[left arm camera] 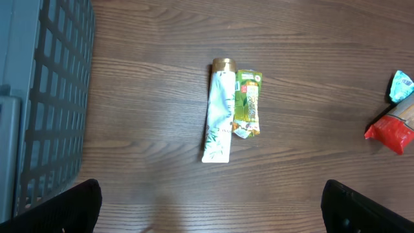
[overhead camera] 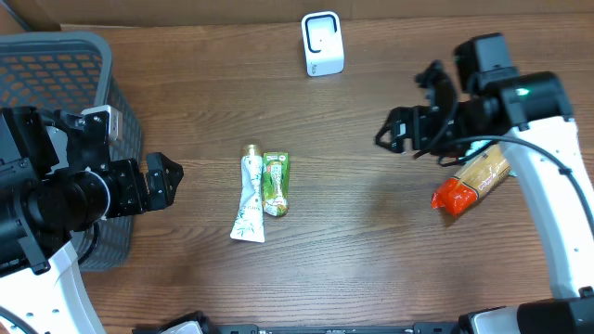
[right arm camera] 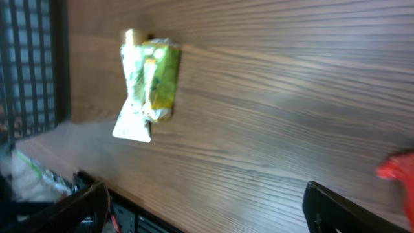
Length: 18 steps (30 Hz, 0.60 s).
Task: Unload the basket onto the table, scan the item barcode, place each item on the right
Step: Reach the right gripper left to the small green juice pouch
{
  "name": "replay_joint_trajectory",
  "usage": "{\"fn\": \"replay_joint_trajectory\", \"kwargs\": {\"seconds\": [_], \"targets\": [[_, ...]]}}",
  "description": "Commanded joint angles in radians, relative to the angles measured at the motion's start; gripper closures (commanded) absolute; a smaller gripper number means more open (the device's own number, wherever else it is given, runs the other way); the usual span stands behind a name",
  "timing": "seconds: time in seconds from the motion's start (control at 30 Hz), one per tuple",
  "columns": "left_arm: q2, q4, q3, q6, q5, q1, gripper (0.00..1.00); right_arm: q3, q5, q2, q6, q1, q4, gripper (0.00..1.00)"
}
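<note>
My right gripper grabs the green packet point(overhead camera: 276, 183) point(right arm camera: 162, 80) across its long sides next, since its broad sides stay uncovered that way for scanning the barcode.
A white tube point(overhead camera: 249, 197) with a gold cap and a green packet point(overhead camera: 276, 183) lie side by side mid-table; both show in the left wrist view as tube point(left arm camera: 218, 116) and packet point(left arm camera: 247, 103). A red-and-tan packet point(overhead camera: 471, 181) lies at the right, partly under the right arm. A white barcode scanner point(overhead camera: 322, 44) stands at the far edge. My left gripper point(overhead camera: 165, 181) is open and empty, left of the tube. My right gripper point(overhead camera: 394, 132) is open and empty, above the table left of the red-and-tan packet. Nothing is between either pair of fingers.
A grey mesh basket point(overhead camera: 56, 56) sits at the far left, beside the left arm, and fills the left of the left wrist view point(left arm camera: 52, 97). The table's front edge runs along the lower left of the right wrist view.
</note>
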Motion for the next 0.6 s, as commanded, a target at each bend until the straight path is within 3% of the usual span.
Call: {"fn": "replay_joint_trajectory", "kwargs": {"seconds": [0.0,0.13,0.3,0.57], "targets": [[0.001,0.001,0.0,0.008,0.0,0.004,0.0,-0.007,-0.004,0.061,0.052,0.09,0.033,0.04],[0.001,0.001,0.0,0.008,0.0,0.004,0.0,-0.007,-0.006,0.148,0.158,0.189,0.094,0.04],[0.001,0.001,0.0,0.008,0.0,0.004,0.0,-0.007,-0.027,0.264,0.16,0.304,0.135,0.05],[0.001,0.001,0.0,0.008,0.0,0.004,0.0,-0.007,0.063,0.402,0.27,0.444,0.253,0.14]]}}
